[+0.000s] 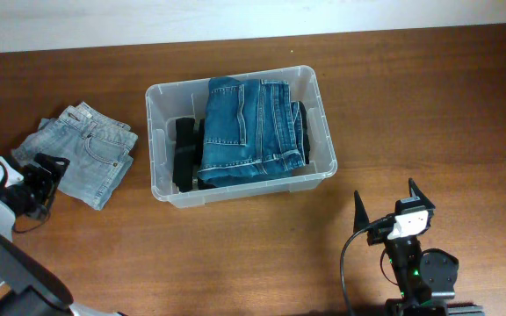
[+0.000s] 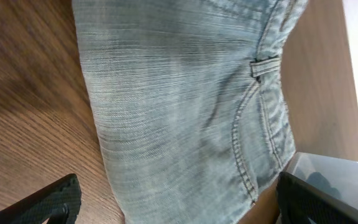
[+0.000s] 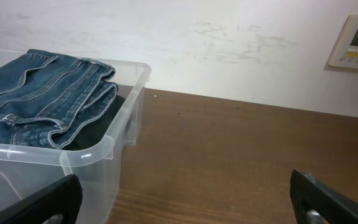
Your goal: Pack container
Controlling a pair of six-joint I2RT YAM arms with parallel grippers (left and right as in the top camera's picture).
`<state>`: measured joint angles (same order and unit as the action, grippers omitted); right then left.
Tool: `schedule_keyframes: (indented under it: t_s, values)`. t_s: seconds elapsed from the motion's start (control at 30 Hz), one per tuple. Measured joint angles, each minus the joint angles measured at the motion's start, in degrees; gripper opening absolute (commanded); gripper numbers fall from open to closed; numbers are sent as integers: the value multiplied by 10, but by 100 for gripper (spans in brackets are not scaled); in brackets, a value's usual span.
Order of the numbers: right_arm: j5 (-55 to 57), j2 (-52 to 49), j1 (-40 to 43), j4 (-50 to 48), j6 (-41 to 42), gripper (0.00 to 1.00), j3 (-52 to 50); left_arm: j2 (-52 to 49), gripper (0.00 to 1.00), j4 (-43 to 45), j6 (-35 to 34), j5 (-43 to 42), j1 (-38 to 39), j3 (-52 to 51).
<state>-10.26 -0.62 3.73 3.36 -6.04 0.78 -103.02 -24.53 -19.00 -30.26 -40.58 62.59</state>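
I need to grab the leg edge of the folded light blue jeans away from the waistband point(image 1: 62, 182) next with my left gripper, layers together, to lay the jeans into the container point(image 1: 154, 140).
The clear plastic container point(image 1: 154, 140) stands mid-table with folded dark blue jeans point(image 1: 251, 127) lying on a black garment point(image 1: 185, 154) inside it. A folded pair of light blue jeans point(image 1: 86, 149) lies on the table to its left. My left gripper point(image 1: 49, 180) is at the near left edge of that pair. In the left wrist view it is open point(image 2: 179, 208), with the light jeans point(image 2: 179, 93) spread between and beyond its fingers and nothing gripped. My right gripper point(image 1: 385, 193) stands open over bare wood, in front and to the right of the container point(image 3: 98, 149).
The table is brown wood point(image 1: 429, 105) with a white wall behind it. A wall control panel point(image 3: 356, 40) shows in the right wrist view. A corner of the container point(image 2: 347, 171) appears beside the left gripper's right finger point(image 2: 322, 199).
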Motion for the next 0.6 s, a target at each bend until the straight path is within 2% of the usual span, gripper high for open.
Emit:
schedule_keyframes:
  t_s: [0.6]
  values:
    - [0, 0, 0, 0, 0, 98, 0, -64, 99, 56, 0, -26, 0, 0]
